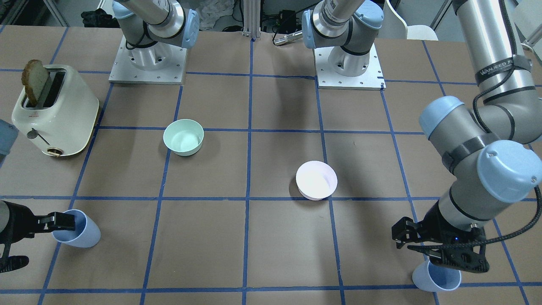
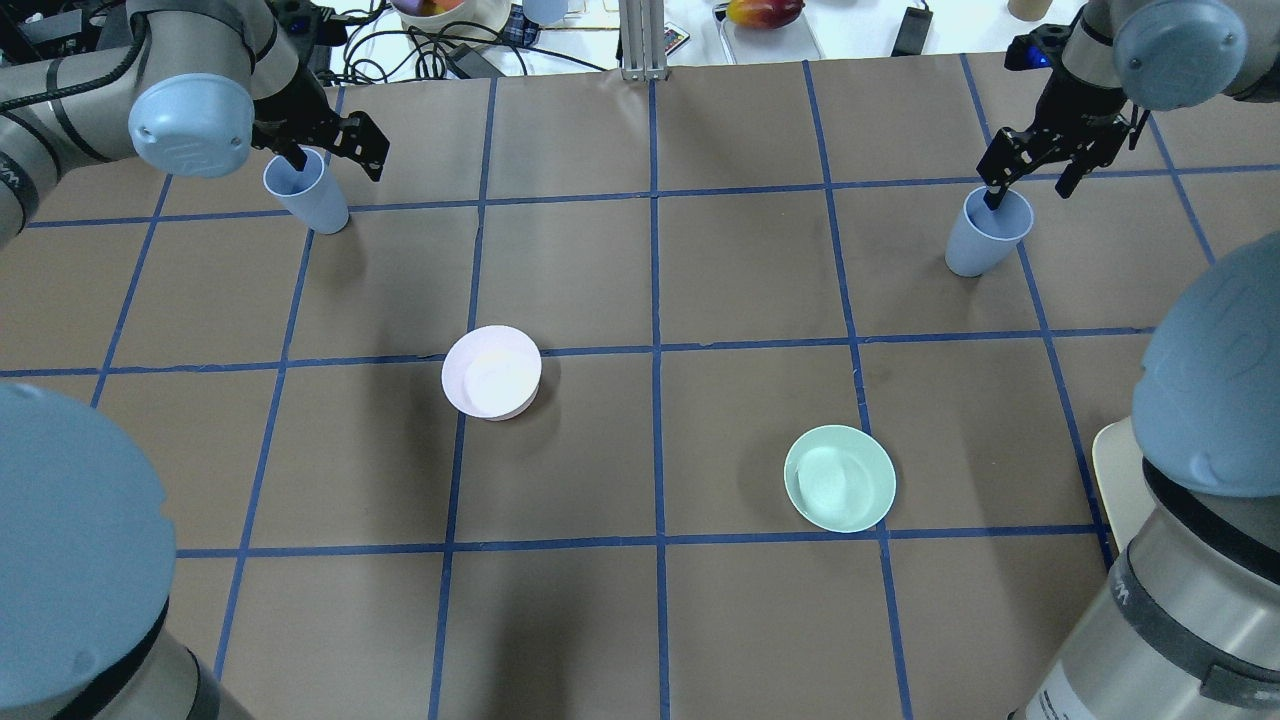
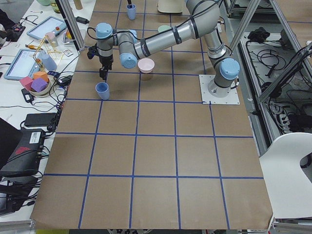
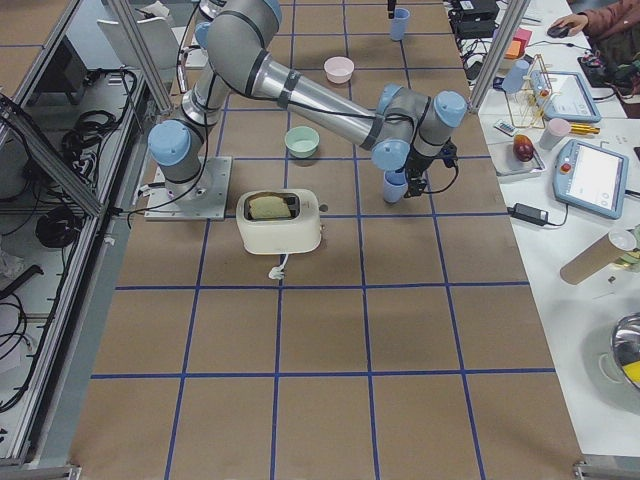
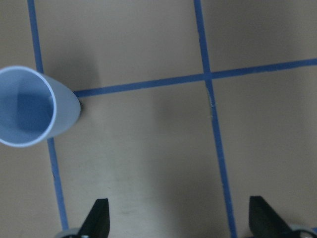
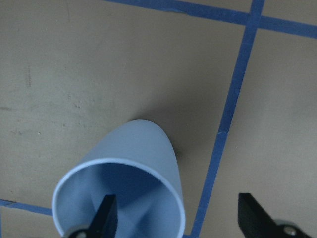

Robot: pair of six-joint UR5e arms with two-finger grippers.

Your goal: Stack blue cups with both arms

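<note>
My left gripper takes hold of the upright blue cup by its rim next, to stack the cup with its twin [image 1: 84, 231].
Two blue cups stand upright at the far side of the table. One blue cup [image 2: 305, 195] is under my left gripper [image 2: 335, 160], which is open. In the left wrist view this cup [image 5: 29, 106] lies left of the left finger [image 5: 98, 218], outside the gap. The other blue cup [image 2: 985, 235] is under my right gripper [image 2: 1030, 185], also open. In the right wrist view one finger [image 6: 106, 218] hangs over the cup's mouth [image 6: 119, 198] and the other finger [image 6: 252, 218] is outside the wall. The front view shows the left gripper [image 1: 436, 254] and the right gripper [image 1: 38, 241].
A pale pink bowl [image 2: 492, 372] and a mint-green bowl [image 2: 840, 478] sit mid-table between the arms. A cream toaster [image 1: 55, 112] holding a bread slice stands on the right arm's side. The arm base plates [image 1: 148, 63] are at the robot's edge.
</note>
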